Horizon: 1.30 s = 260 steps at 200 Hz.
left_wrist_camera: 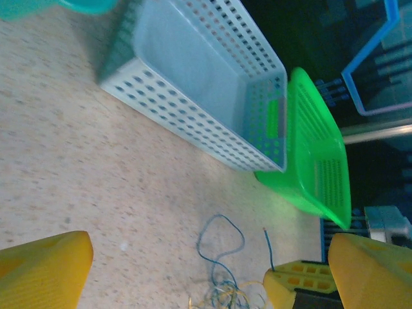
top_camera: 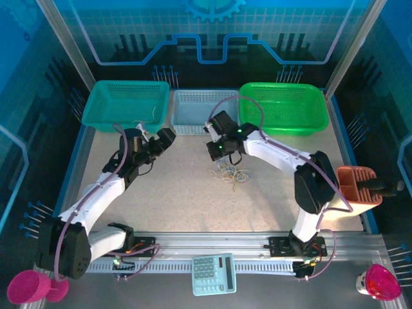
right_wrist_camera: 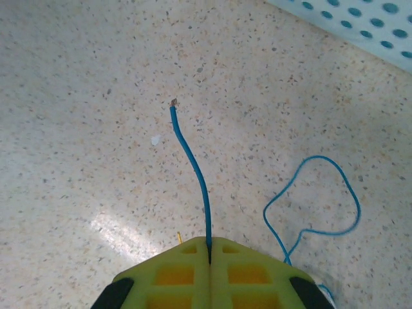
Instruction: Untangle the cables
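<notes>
The blue wire should come out of the clump (left_wrist_camera: pixel 225 297). I should next grab the wire with my left gripper by its loose end (left_wrist_camera: pixel 266 241), past my right gripper's fingers.
The cables (top_camera: pixel 232 174) lie as a small curly clump of blue, cream-yellow and orange wires on the speckled table, just right of centre. My right gripper (right_wrist_camera: pixel 209 250) is shut on one blue wire (right_wrist_camera: pixel 193 174), whose free end sticks out past the fingertips. A loop of blue wire (right_wrist_camera: pixel 322 193) rests on the table beside it. Seen from above, the right gripper (top_camera: pixel 215 151) is at the clump's upper left. My left gripper (top_camera: pixel 158 138) hovers farther left, open, with nothing between its fingers (left_wrist_camera: pixel 45 270). In the left wrist view, the blue loop (left_wrist_camera: pixel 222 241) and clump (left_wrist_camera: pixel 225 297) lie ahead.
Three baskets line the far edge: teal (top_camera: pixel 129 84), light blue (top_camera: pixel 187 129) and green (top_camera: pixel 283 131). An orange holder (top_camera: pixel 357 187) stands at the right edge. A calculator (top_camera: pixel 214 273) lies on the front rail, and pink cups (top_camera: pixel 29 286) stand at the near corners.
</notes>
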Tool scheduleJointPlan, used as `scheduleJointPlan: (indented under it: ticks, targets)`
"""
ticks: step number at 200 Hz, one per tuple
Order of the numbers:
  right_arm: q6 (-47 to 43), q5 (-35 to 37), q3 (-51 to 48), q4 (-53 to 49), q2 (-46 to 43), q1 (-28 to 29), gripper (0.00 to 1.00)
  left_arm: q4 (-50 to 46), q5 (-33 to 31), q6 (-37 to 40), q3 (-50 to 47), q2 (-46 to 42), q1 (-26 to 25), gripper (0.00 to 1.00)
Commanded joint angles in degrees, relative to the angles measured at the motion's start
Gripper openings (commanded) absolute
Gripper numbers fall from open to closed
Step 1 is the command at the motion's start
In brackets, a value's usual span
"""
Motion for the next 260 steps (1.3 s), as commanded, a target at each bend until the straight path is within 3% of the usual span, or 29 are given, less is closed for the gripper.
scheduleJointPlan:
  ticks: [1, 38, 97, 165, 235, 260]
  targets:
    - [2.84, -7.51, -5.14, 6.43, -4.83, -2.80, 0.00, 5.02, 3.14, -2.07, 3.34, 1.73, -3.01, 0.92]
    - [3.22, -15.37, -12.33, 14.31, -9.99, -5.93, 0.00, 10.42, 1.28, -4.44, 5.26, 5.92, -9.04, 0.87]
    - [4.54, -21.55, -18.79, 22.51, -13.38, -8.09, 0.00, 17.70, -1.01, -6.91, 8.11, 14.94, -15.25, 0.71]
    - [4.85, -23.65, -21.12, 24.87, -14.16, -8.93, 0.00, 22.17, -1.26, -8.47, 11.06, 23.25, -17.85, 0.56]
    - [5.14, -24.63, -21.54, 25.68, -13.96, -9.07, 0.00, 23.11, -1.95, -8.30, 12.24, 26.30, -19.37, 0.40]
    - [5.19, -24.80, -21.48, 25.69, -13.95, -9.17, 0.00, 23.54, -1.89, -8.21, 12.34, 27.01, -19.58, 0.24]
